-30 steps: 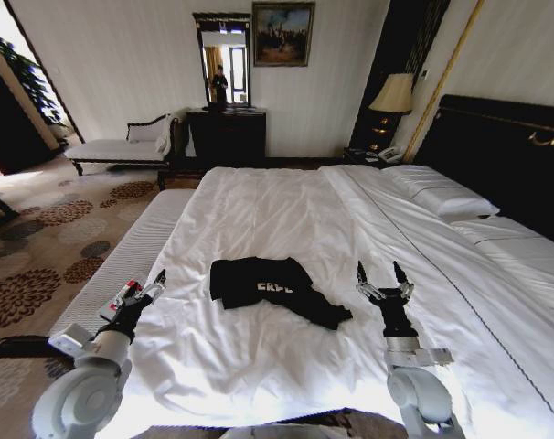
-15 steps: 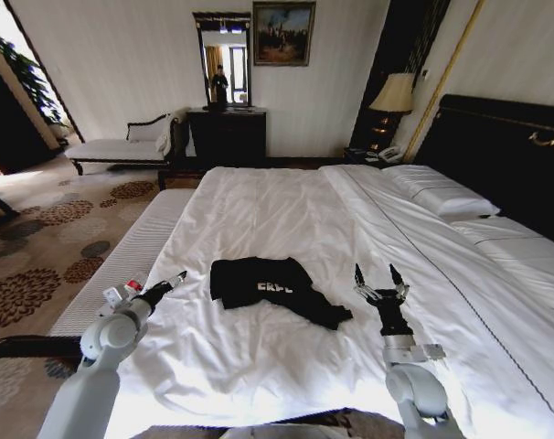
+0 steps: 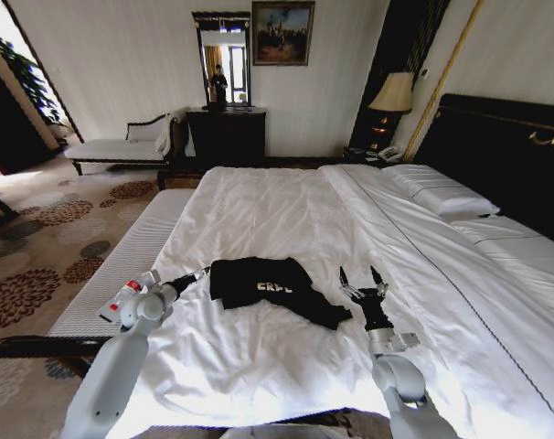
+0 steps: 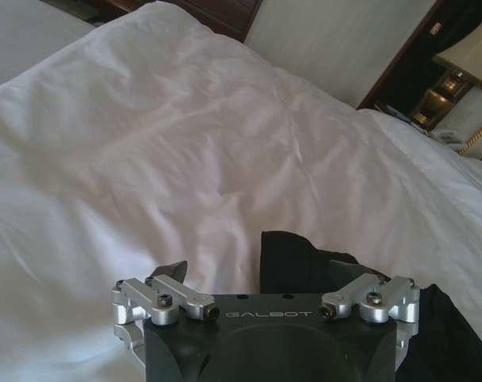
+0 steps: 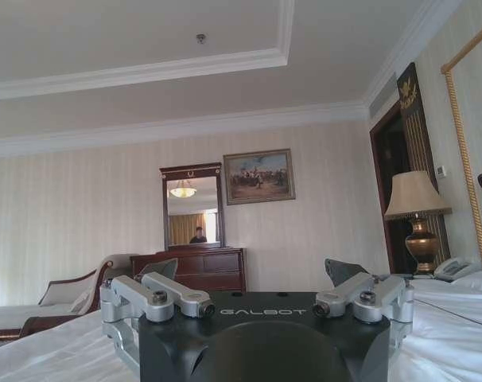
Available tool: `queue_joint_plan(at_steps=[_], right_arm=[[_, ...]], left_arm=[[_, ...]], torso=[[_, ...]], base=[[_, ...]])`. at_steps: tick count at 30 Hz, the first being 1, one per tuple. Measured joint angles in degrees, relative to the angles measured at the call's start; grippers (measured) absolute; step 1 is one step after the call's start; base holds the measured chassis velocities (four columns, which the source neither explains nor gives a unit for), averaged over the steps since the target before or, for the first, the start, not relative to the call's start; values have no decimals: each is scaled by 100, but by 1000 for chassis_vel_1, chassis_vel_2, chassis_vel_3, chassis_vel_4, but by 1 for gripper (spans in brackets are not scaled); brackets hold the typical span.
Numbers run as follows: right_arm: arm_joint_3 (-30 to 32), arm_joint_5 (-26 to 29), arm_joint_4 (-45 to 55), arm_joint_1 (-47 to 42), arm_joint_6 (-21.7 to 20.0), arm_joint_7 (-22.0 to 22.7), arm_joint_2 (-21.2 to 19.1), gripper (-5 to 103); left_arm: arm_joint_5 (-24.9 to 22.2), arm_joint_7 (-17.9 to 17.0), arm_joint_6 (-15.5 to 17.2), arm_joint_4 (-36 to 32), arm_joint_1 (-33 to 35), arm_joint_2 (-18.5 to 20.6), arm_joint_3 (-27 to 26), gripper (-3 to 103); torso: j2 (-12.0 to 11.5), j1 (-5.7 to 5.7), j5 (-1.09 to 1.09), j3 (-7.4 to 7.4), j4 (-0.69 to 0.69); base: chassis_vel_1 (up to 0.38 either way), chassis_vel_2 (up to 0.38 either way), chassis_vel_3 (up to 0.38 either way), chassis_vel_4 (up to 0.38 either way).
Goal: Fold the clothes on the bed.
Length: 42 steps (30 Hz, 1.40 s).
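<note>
My left gripper grabs that raised fold (image 3: pixel 215 272) next, since it stands up off the sheet at the shirt's edge while the rest lies slack.
The clothes are one black T-shirt (image 3: pixel 263 283) with white lettering, lying crumpled on the white bed (image 3: pixel 277 210) near its foot, with one sleeve trailing toward the right. My left gripper (image 3: pixel 197 274) reaches in low at the shirt's left edge and is open. In the left wrist view its fingers (image 4: pixel 171 270) are spread just above the sheet, with a fold of the shirt (image 4: pixel 289 259) right ahead of them. My right gripper (image 3: pixel 360 279) stands upright and open a little to the right of the trailing sleeve, holding nothing. In the right wrist view its fingers (image 5: pixel 163 267) point at the far wall.
A narrow white-cushioned bench (image 3: pixel 122 265) runs along the bed's left side. Pillows (image 3: pixel 442 197) and a dark headboard (image 3: pixel 506 155) are on the right. A dresser (image 3: pixel 227 137), a lamp (image 3: pixel 393 94) and a chaise (image 3: pixel 117 148) stand by the far wall.
My left arm has stretched forward and rightward, bringing its gripper from the bed's left edge up to the shirt. My right gripper has moved forward and slightly left, closer to the sleeve.
</note>
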Motion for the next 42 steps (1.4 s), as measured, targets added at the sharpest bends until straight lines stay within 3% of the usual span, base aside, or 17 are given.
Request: queue_joint_plan(at_steps=[4, 11, 17, 26, 28, 30, 31, 32, 38, 42], right_arm=[[37, -1, -9, -4, 18, 0, 0, 100], [86, -58, -133, -25, 100, -10, 7, 100], [58, -110, -168, -17, 110, -16, 42, 100], [74, -117, -222, 27, 111, -21, 55, 100], [69, -127, -235, 34, 112, -24, 60, 100], [67, -132, -241, 37, 114, -25, 63, 100], [63, -139, -257, 41, 122, -26, 69, 100], [60, -144, -265, 42, 126, -27, 72, 100], [40, -156, -295, 57, 142, -29, 76, 100], [25, -163, -299, 64, 145, -29, 81, 100]], left_arm=[[89, 140, -25, 410, -499, 63, 406, 100], [138, 34, -62, 1395, -1424, -349, 821, 100], [285, 40, -61, 1894, -1690, -493, 1070, 100], [240, 113, -69, 2097, -1814, -525, 1244, 100], [242, 127, -80, 2109, -1810, -568, 1250, 90], [244, 132, -89, 2109, -1798, -588, 1250, 90], [255, 143, -100, 2109, -1762, -619, 1248, 79], [267, 154, -111, 2109, -1744, -630, 1246, 79], [402, 290, -279, 2082, -1636, -659, 1199, 52], [418, 318, -315, 2026, -1601, -631, 1178, 41]], torso=[[0, -1, -1, 0, 2], [0, 0, 0, 0, -2], [0, 0, -1, 0, 1], [0, 0, 0, 0, 0], [0, 0, -1, 0, 0], [0, 0, -1, -1, 0], [0, 0, -1, 0, 0], [0, 0, -1, 0, 0], [0, 0, -1, 0, 0], [0, 0, -1, 0, 0]], base=[[0, 0, 0, 0], [0, 0, 0, 0], [0, 0, 0, 0], [0, 0, 0, 0], [0, 0, 0, 0], [0, 0, 0, 0], [0, 0, 0, 0], [0, 0, 0, 0], [0, 0, 0, 0], [0, 0, 0, 0]])
